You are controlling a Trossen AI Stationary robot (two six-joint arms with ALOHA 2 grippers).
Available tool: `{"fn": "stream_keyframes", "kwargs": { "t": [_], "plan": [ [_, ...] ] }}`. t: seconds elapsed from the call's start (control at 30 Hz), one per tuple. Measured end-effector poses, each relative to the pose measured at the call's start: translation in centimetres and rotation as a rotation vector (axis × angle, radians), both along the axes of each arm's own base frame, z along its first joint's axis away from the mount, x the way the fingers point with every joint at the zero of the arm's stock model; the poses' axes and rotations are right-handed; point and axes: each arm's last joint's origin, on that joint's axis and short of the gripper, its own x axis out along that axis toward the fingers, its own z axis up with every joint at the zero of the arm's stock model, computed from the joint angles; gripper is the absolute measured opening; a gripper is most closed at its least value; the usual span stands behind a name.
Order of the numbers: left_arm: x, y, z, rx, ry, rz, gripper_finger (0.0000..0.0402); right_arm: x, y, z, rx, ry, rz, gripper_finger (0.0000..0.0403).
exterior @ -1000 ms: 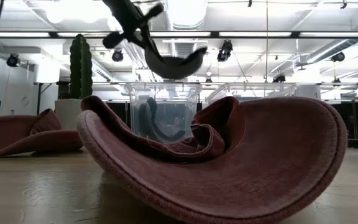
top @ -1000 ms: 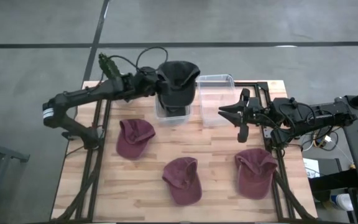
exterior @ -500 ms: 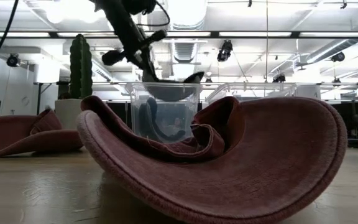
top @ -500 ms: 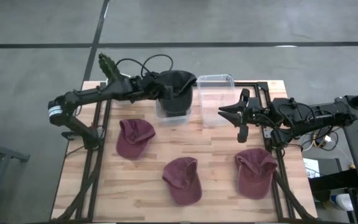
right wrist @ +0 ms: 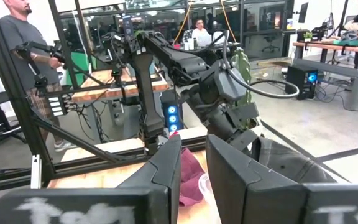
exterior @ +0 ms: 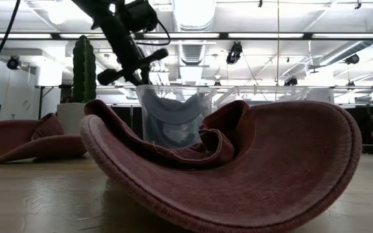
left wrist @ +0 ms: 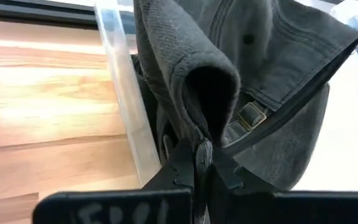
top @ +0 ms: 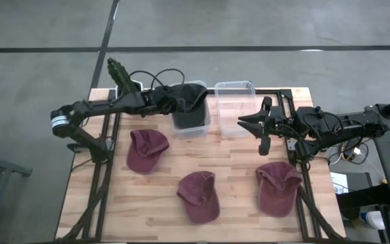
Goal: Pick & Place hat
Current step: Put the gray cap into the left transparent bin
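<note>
The dark grey cap (top: 189, 102) (left wrist: 260, 56) beyond my left gripper's fingers lies between the clear bin's sides. It is time for my left gripper to release the cap now.
A dark grey cap (top: 189, 102) sits in the left clear bin (top: 202, 125), seen through its wall in the low view (exterior: 172, 115). My left gripper (top: 172, 102) (left wrist: 201, 154) stands at that bin's left rim, shut on the cap. My right gripper (top: 250, 123) (right wrist: 192, 167) hovers open near the table's right side, beside the second clear bin (top: 234, 108). Three maroon caps lie on the wood: one left (top: 146, 149), one in the middle near the front (top: 198, 195), one right (top: 278, 186). My left gripper pinches a fold of the cap's fabric (left wrist: 199, 127) between its two fingers, close to the back strap's buckle (left wrist: 250, 116). The fingers come from the table's left, slanting down over the bin's rim. The cap hangs beyond them into the bin, its brim (left wrist: 303, 81) tilted.
The second clear bin stands right of the first at the far edge. A small cactus (top: 117, 70) stands at the far left corner. A maroon cap fills the low view's foreground (exterior: 251, 168). People show in the room behind, in the right wrist view.
My left gripper has moved down toward the left bin, still shut on the dark cap. The cap, which hung above the bin's rim a second ago, is now lowered inside it.
</note>
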Motion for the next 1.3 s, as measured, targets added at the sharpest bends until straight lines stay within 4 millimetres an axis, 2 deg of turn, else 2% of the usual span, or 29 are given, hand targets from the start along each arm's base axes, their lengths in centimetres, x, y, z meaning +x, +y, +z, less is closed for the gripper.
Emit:
{"fn": "stream_keyframes", "kwargs": {
  "t": [0.13,1.13,1.3],
  "plan": [
    [-0.15,-0.06,-0.53,-0.008,0.021,-0.001,0.0016,0.0,0.0,0.0,0.0,0.0,-0.001,0.0068],
    [0.02,0.05,-0.42,0.011,0.0,0.016,0.0026,0.01,0.0,-0.01,0.018,-0.003,-0.001,0.0068],
    [0.06,0.07,-0.37,0.014,-0.007,0.017,0.0049,0.01,0.0,0.0,0.018,-0.003,-0.001,0.0068]
  ]
}}
